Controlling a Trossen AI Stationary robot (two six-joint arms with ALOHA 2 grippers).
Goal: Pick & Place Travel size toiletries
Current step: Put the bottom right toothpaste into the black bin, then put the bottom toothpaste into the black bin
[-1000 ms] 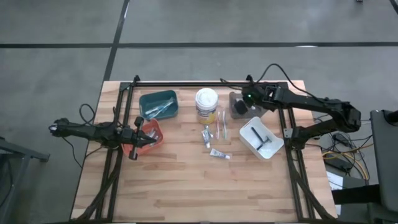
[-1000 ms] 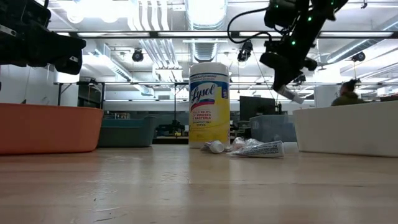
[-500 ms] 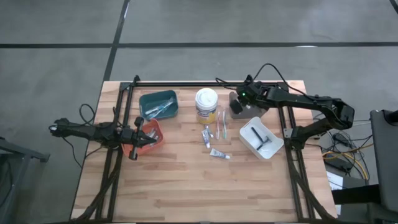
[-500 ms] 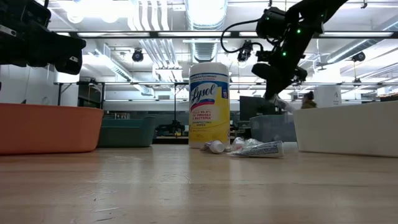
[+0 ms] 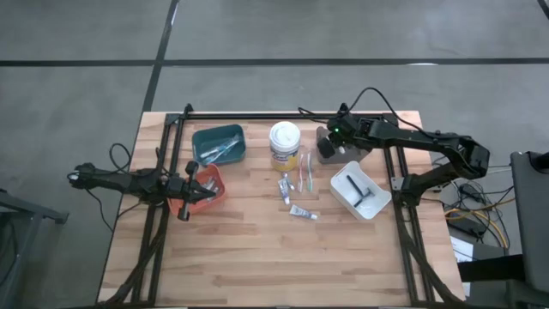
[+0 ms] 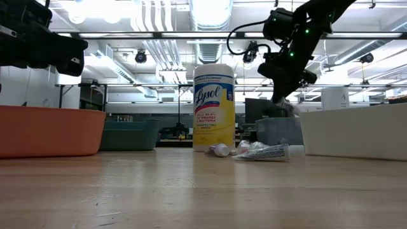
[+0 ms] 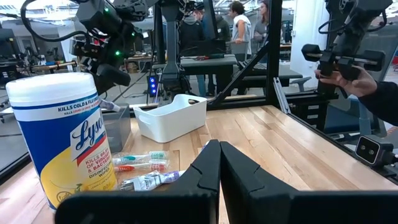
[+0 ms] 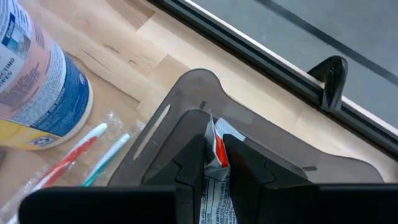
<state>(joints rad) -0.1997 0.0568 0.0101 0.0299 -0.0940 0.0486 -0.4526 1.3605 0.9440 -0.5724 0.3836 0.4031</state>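
Observation:
The right gripper needs to open now: the small tube (image 8: 217, 186) is inside the grey bin's rim, so the tube would lie in the bin.
My right gripper (image 5: 328, 148) hangs over the grey bin (image 8: 249, 134) on the table's far side, shut on a small white tube with red print (image 8: 215, 163). On the wood between the Lysol tub (image 5: 285, 144) and the white bin (image 5: 360, 190) lie thin toothbrushes (image 5: 304, 172) and small squeeze tubes (image 5: 286, 187) (image 5: 303, 212). A dark razor (image 5: 358, 189) lies in the white bin. My left gripper (image 7: 219, 163) waits shut over the orange bin (image 5: 206, 184) at the table's left. My right gripper pinches the small tube between its two fingers (image 8: 189, 168), which come from above, slanting down toward the table's left. The tube's red-printed end (image 8: 216, 146) sticks out past the fingertips. It is lifted clear above the grey bin's floor.
A teal bin (image 5: 219, 143) with items in it stands at the far left, beside the orange bin. The tall Lysol tub stands close to the grey bin's left. The near half of the table (image 5: 274, 266) is bare wood. People show in the room beyond.
My right gripper has moved toward the table's left and down over the grey bin, still shut on the tube; over the last half second it has stayed almost still. My left gripper has kept still.

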